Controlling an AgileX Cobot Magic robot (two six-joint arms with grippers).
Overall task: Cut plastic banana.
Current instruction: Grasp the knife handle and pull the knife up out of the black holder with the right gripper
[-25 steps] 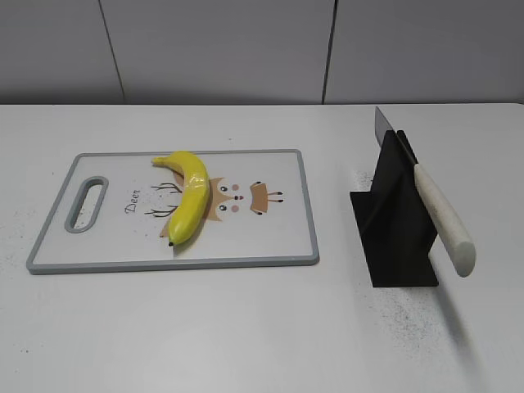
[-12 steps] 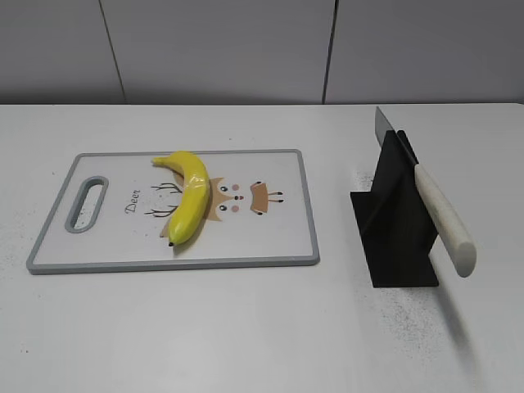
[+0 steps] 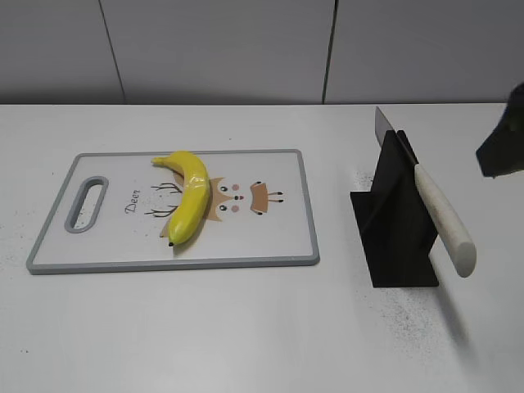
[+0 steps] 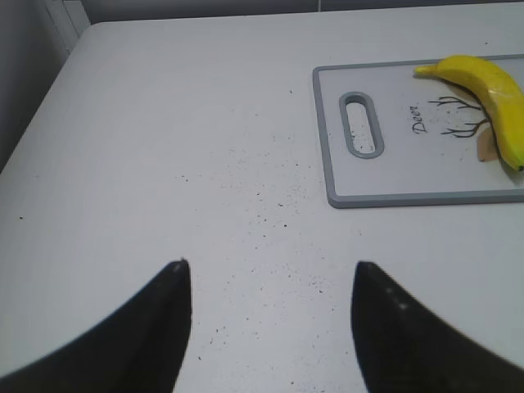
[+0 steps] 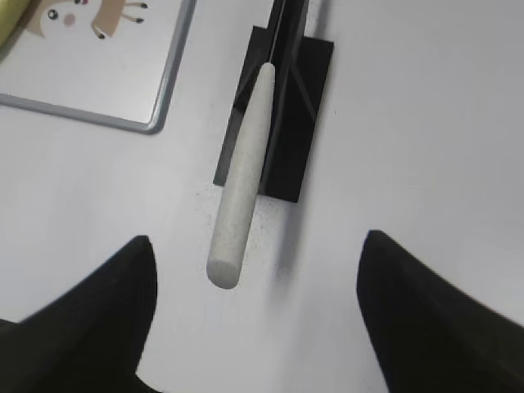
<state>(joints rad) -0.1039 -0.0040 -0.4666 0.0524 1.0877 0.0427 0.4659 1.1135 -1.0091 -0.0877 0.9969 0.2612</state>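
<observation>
The white handle (image 3: 444, 219) sticks out free, while the knife's blade (image 3: 385, 124) rests against the black stand. I need to grab the knife by that handle with my right gripper next.
The plastic banana (image 3: 188, 196), yellow and curved, lies on a white cutting board (image 3: 278, 246) with a grey rim and a deer drawing. It also shows in the left wrist view (image 4: 491, 90). A knife with a white handle (image 3: 444, 219) rests slanted in a black stand (image 3: 397, 221); the right wrist view shows its handle (image 5: 241, 184) just ahead of my open right gripper (image 5: 255, 246). A dark part of the right arm (image 3: 503, 135) shows at the right edge. My left gripper (image 4: 270, 270) is open over bare table left of the board (image 4: 409, 196).
The white table (image 3: 246, 327) carries dark specks near the stand and left of the board. A grey panelled wall (image 3: 246, 49) stands behind the table's far edge. The board has a handle slot (image 3: 86, 205) at its left end.
A dark part of the right arm has come into the exterior view at the right edge. The banana, board and knife have not moved.
</observation>
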